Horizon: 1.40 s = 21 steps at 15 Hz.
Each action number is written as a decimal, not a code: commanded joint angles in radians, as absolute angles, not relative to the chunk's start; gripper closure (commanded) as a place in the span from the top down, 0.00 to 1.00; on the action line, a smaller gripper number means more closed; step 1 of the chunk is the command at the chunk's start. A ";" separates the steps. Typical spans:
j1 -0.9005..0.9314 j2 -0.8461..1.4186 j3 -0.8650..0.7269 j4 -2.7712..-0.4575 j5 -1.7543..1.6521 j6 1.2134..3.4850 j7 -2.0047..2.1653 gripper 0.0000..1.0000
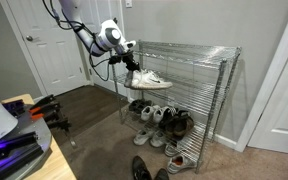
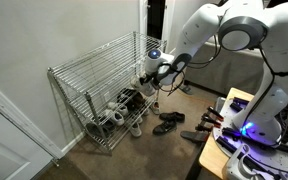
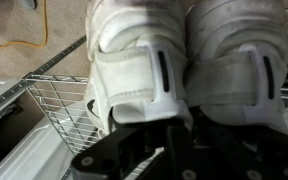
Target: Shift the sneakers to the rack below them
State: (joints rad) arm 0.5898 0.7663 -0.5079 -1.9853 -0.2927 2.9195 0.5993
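Observation:
The white sneakers cross the shelf's edge bar at an angle, so it's too early for my gripper to let go of them. It should first move them about 15 cm across, over the wire shelf, and lower them about 4 cm, until both soles rest on the wire shelf (image 3: 68, 98).
The white sneakers (image 1: 149, 80) hang as a pair from my gripper (image 1: 130, 64), at the far end of the chrome shelving unit. They are about level with the second-from-top wire tier (image 1: 189, 88); I cannot tell whether they touch it. In the wrist view their heels (image 3: 184, 60) fill the upper frame, and my gripper (image 3: 156, 118) is shut on their heel ends. A wire grid (image 3: 54, 100) shows below them at the left. In an exterior view the gripper (image 2: 154, 76) holds the pair (image 2: 145, 90) by the unit's far end.
The top wire tier (image 1: 184, 48) is bare. A jumble of white and dark shoes (image 1: 159, 115) fills the lower tiers. A glossy black pair (image 1: 144, 170) lies on the brown floor in front. A white door (image 1: 54, 45) stands at the left, and a table with gear (image 2: 246, 140) is close by.

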 commanded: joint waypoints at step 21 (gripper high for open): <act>0.360 1.104 -0.245 -1.666 0.183 3.472 0.175 0.02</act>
